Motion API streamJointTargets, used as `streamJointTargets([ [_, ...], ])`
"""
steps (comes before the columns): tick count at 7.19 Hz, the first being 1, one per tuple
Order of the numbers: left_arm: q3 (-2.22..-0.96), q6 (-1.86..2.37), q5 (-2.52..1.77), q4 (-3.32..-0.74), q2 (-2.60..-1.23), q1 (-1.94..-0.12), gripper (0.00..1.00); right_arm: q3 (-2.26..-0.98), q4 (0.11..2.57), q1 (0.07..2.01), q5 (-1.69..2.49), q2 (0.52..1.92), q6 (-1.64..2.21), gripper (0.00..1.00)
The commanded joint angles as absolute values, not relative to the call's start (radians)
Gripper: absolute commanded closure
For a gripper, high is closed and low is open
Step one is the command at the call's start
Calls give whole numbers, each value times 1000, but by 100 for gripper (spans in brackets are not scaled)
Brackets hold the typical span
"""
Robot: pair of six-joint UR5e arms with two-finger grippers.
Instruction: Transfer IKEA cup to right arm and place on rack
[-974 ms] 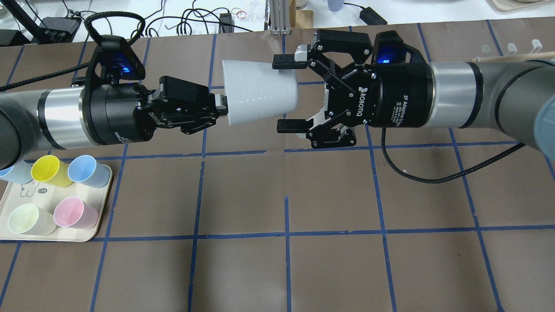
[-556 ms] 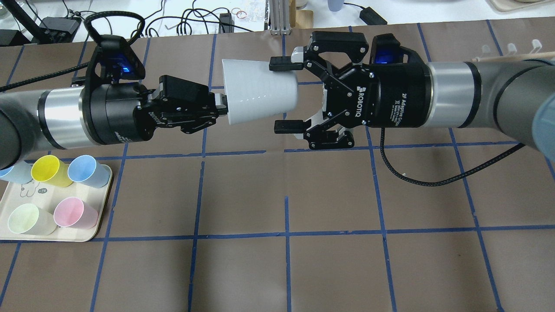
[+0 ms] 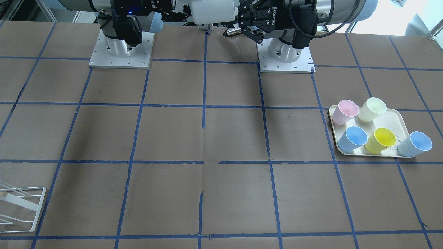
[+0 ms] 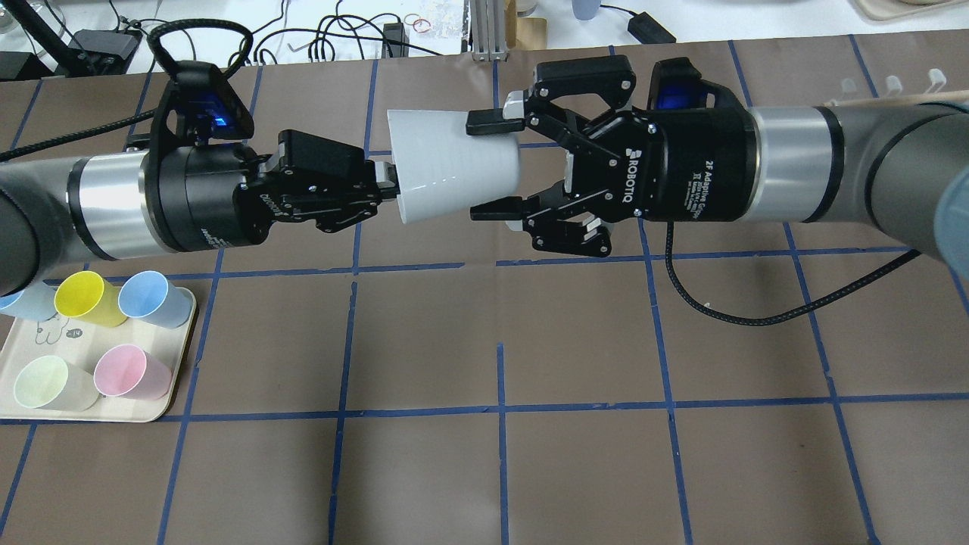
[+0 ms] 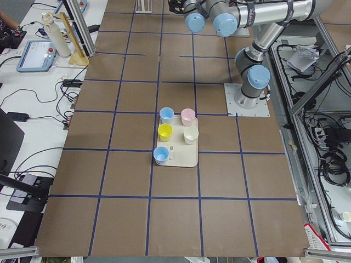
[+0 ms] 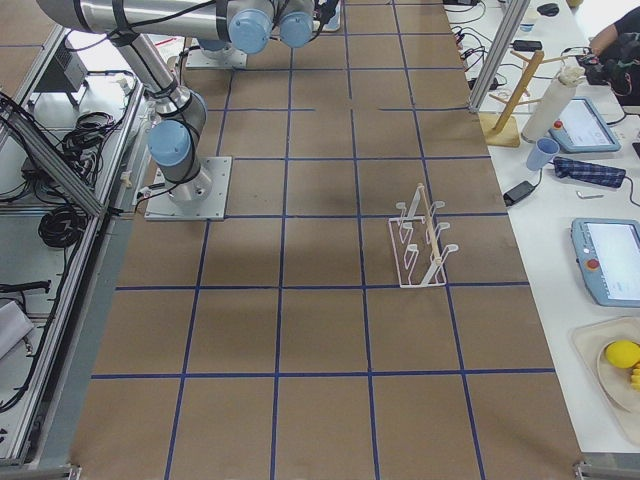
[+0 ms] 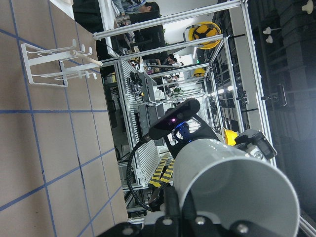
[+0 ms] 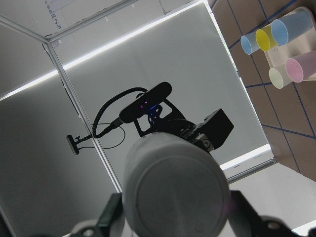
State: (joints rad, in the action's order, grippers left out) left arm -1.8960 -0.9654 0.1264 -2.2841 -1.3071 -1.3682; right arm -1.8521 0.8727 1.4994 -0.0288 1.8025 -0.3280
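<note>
My right gripper will next grab the white IKEA cup by its narrow base end (image 8: 175,195) to carry the cup over to the rack.
The white IKEA cup (image 4: 454,170) lies on its side in mid-air above the far middle of the table. My left gripper (image 4: 387,185) is shut on its wide rim. My right gripper (image 4: 490,166) straddles the cup's narrow base end, its jaws open and close to both sides of the cup. The cup also shows in the front view (image 3: 211,10), the left wrist view (image 7: 232,187) and, base on, the right wrist view (image 8: 175,190). The white wire rack (image 6: 420,250) stands on the table's right side and also shows in the front view (image 3: 20,207).
A cream tray (image 4: 121,412) at the near left holds pink, yellow, pale green and blue cups (image 4: 129,371). The right arm's black cable (image 4: 757,314) loops high over the table, beside the arm. Cables and boxes lie beyond the far edge.
My right gripper has moved slightly left along the cup and its jaws have narrowed towards the cup's sides. My left gripper and the cup have stayed still.
</note>
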Motion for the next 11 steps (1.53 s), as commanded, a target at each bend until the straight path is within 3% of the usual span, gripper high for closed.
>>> streamJointTargets([
  [1, -1896, -966, 127, -2283, -1307, -1368, 92, -1845, 874, 1497, -29, 1801, -318, 41],
  [2, -1896, -963, 127, -2284, -1307, -1368, 67, -1845, 874, 1494, -29, 1799, -316, 44],
  [3, -1896, -960, 126, -2284, -1307, -1368, 11, -1845, 876, 1490, -29, 1798, -313, 47],
  [4, -1894, -959, 127, -2284, -1307, -1368, 0, -1845, 876, 1488, -29, 1798, -313, 54],
  [5, -1894, -957, 126, -2284, -1307, -1368, 0, -1844, 876, 1488, -29, 1798, -311, 65],
  [9, -1878, -812, 149, -2261, -1308, -1362, 0, -1818, 890, 1348, -92, 1795, -292, 71],
  [11, -1888, -482, 353, -1967, -1327, -1362, 0, -1784, 909, 1187, -295, 1795, -291, 81],
])
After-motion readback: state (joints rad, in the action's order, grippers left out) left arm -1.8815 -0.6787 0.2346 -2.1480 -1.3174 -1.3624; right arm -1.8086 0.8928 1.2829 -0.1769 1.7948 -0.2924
